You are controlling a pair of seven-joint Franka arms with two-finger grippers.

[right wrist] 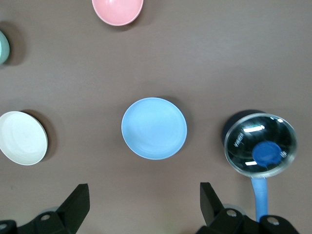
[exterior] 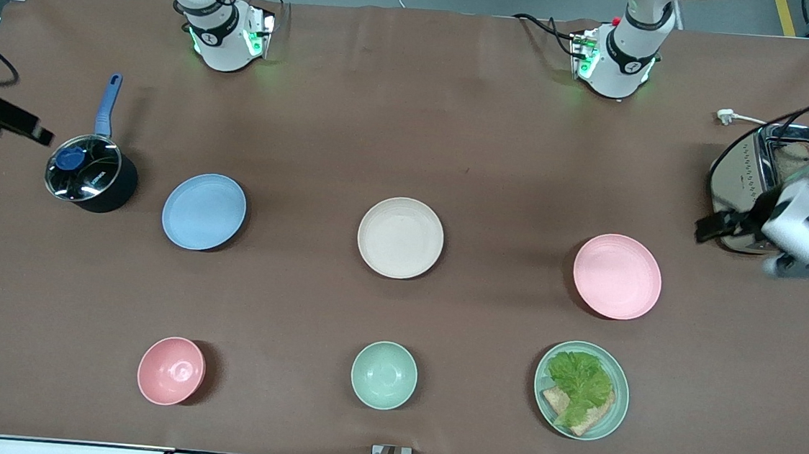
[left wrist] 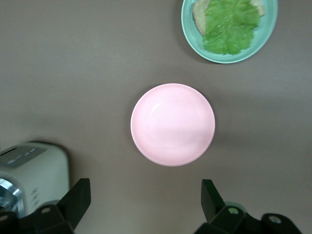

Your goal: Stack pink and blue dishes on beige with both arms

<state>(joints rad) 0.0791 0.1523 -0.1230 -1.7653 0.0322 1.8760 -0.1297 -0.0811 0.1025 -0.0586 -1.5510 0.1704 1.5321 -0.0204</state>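
The light blue plate will be stacked on the beige plate (exterior: 401,237), so next I will grab the light blue plate by its rim (exterior: 165,215) with my right gripper.
The beige plate (exterior: 401,237) lies mid-table. The light blue plate (exterior: 203,211) lies beside it toward the right arm's end, and the pale pink plate (exterior: 617,276) toward the left arm's end. All three are apart and bare. My left gripper (exterior: 709,227) hangs in the air by the toaster, open and empty. Its wrist view shows the pink plate (left wrist: 172,124) ahead of the gripper (left wrist: 146,200). My right gripper (exterior: 35,130) hovers at the table's right-arm end beside the pot, open and empty. Its wrist view shows the blue plate (right wrist: 154,127) and beige plate (right wrist: 22,138) ahead of the gripper (right wrist: 145,200).
A lidded pot (exterior: 89,175) with a blue handle stands beside the blue plate. A chrome toaster (exterior: 753,181) sits at the left arm's end. Nearer the front camera are a pink bowl (exterior: 171,370), a mint bowl (exterior: 383,375) and a mint plate with lettuce and bread (exterior: 581,390).
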